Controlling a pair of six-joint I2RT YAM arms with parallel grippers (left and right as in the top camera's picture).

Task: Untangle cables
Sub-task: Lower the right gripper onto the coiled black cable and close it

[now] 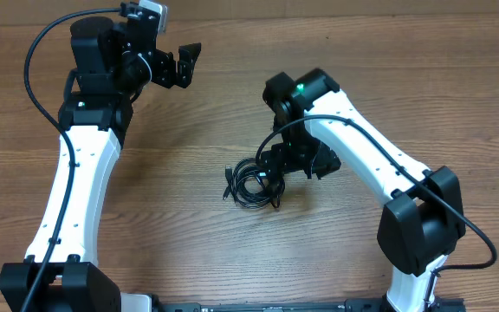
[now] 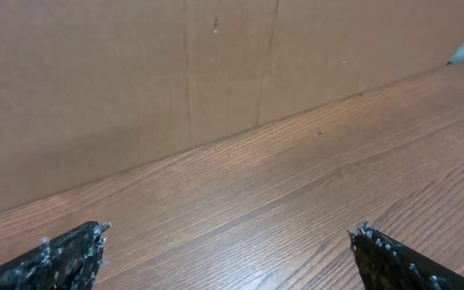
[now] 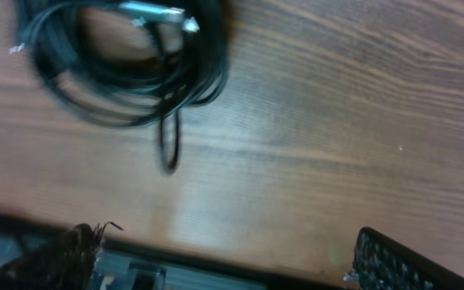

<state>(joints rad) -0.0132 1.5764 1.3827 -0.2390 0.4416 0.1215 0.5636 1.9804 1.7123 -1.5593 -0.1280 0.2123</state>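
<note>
I need to grab the small loop jutting from the coil (image 3: 169, 148) with my right gripper next, so that the coil (image 3: 119, 64) stays free for my left gripper to untangle.
The cables (image 1: 249, 184) lie as one bunched black coil on the wooden table near its middle. In the right wrist view the coil (image 3: 119, 64) sits at the top left, with a silver plug end showing. My right gripper (image 1: 294, 163) hovers just right of the coil, open and empty; its fingers (image 3: 224, 254) frame bare wood near the table's front edge. My left gripper (image 1: 182, 62) is open and empty at the far left back, well away from the cables; its fingers (image 2: 228, 250) frame bare wood.
A brown cardboard wall (image 2: 176, 72) stands along the table's back edge. The table's front edge (image 3: 216, 270) shows in the right wrist view. Thick black arm wires run along both arms.
</note>
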